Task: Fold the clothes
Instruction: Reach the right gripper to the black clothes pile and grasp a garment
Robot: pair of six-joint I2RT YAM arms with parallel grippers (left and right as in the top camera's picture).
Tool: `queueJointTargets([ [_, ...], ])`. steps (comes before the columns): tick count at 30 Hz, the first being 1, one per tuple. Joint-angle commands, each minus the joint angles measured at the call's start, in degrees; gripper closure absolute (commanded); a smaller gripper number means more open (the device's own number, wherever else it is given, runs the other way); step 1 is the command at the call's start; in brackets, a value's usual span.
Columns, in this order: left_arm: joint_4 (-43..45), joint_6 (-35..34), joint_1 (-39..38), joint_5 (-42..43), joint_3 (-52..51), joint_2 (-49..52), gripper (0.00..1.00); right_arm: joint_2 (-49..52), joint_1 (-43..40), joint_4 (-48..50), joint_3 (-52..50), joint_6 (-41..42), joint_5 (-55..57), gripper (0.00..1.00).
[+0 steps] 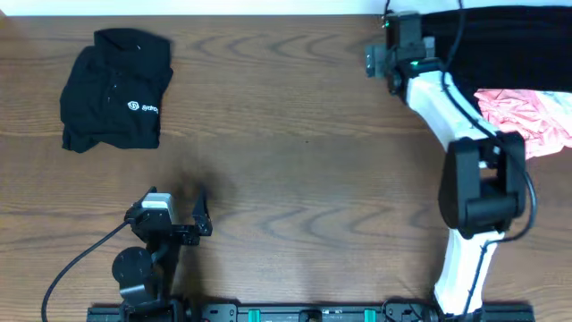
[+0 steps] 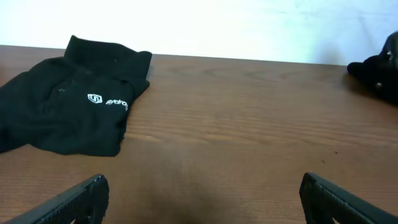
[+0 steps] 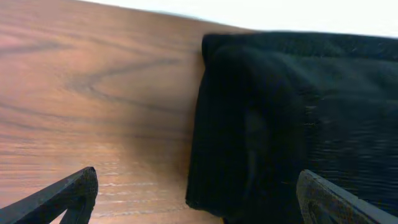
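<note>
I should use my right gripper to grab the garment's edge that faces the open table, away from the pink garment, to spread the black garment (image 1: 509, 40) for folding.
A folded black shirt with a white logo (image 1: 116, 89) lies at the far left of the table; it also shows in the left wrist view (image 2: 68, 112). My left gripper (image 1: 176, 201) is open and empty near the front edge, well short of that shirt (image 2: 202, 193). A black garment (image 1: 509, 40) lies at the far right corner. My right gripper (image 1: 404, 29) is open at that garment's left edge. In the right wrist view the black garment (image 3: 298, 112) sits partly between the open fingers (image 3: 198, 186), which hold nothing. A pink garment (image 1: 527, 121) lies crumpled at the right edge.
The brown wooden table (image 1: 304, 152) ends at a white wall along the far side. My right arm's white links and black joint (image 1: 483, 188) stretch up the right side. A dark shape (image 2: 379, 71) shows at the far right of the left wrist view.
</note>
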Motion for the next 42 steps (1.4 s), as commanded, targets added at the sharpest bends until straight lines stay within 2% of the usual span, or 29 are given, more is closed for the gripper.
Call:
queueJointTargets([
  [1,-0.3,0.1,0.3,0.3,-1.4,-0.3,0.02,3.3,0.0,0.3,2.3,-1.0,6.3,0.01],
  [13,-0.3,0.1,0.3,0.3,-1.4,-0.3,0.02,8.7,-0.3,3.6,4.0,-1.4,18.9,0.01],
  [21,-0.3,0.1,0.3,0.3,-1.4,-0.3,0.02,9.9,-2.2,2.7,4.0,-1.4,22.6,0.01],
  [35,-0.3,0.1,0.3,0.3,-1.4,-0.3,0.02,10.9,-5.9,-0.6,3.9,1.6,17.8,0.02],
  [37,-0.3,0.1,0.3,0.3,-1.4,-0.3,0.02,11.0,-6.1,-0.7,3.9,1.6,17.8,0.09],
  [40,-0.3,0.1,0.3,0.3,-1.4,-0.3,0.02,11.1,-6.2,-0.4,3.9,1.6,17.7,0.33],
  [41,-0.3,0.1,0.3,0.3,-1.4,-0.3,0.02,11.1,-6.2,-0.3,3.9,1.6,17.4,0.54],
  [42,-0.3,0.1,0.3,0.3,-1.4,-0.3,0.02,11.1,-6.2,0.0,3.9,1.6,16.9,0.78],
])
